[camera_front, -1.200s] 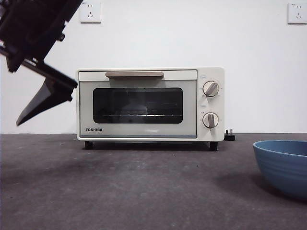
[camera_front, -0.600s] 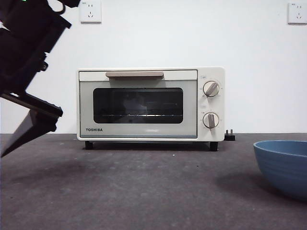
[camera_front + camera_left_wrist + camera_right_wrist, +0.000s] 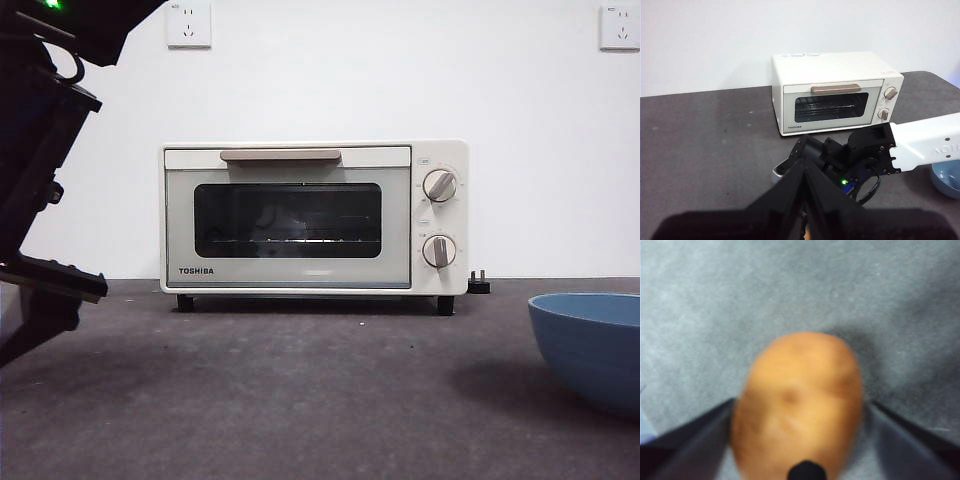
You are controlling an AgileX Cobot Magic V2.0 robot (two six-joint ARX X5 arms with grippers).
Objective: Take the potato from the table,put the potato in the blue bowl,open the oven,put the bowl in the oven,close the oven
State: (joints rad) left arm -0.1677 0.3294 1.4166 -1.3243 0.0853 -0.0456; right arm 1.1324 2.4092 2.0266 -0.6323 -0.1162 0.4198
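Note:
The robot's right gripper should next grab the potato around its plump body (image 3: 796,405), so that it can put the potato in the blue bowl.
The potato (image 3: 797,400) lies on the dark grey table (image 3: 850,300), filling the right wrist view. My right gripper (image 3: 802,404) is open and low over it, one jaw on each side and close to its skin. In the front view this arm (image 3: 40,200) comes down at the far left, its jaw tips past the picture's edge, and the potato is out of sight. The oven (image 3: 312,215) stands shut at the back. The blue bowl (image 3: 590,345) sits at the right edge, with no sign of anything inside. My left gripper (image 3: 803,164) hovers shut, holding nothing.
The left wrist view shows the white right arm (image 3: 925,142) reaching across in front of the oven (image 3: 835,95), with the bowl (image 3: 946,181) at the table's right side. A black plug (image 3: 479,284) lies by the oven's right foot.
The right arm has dropped and shifted toward the left edge of the front view. One of its jaws, fully seen a second ago, now runs out of the picture near the table.

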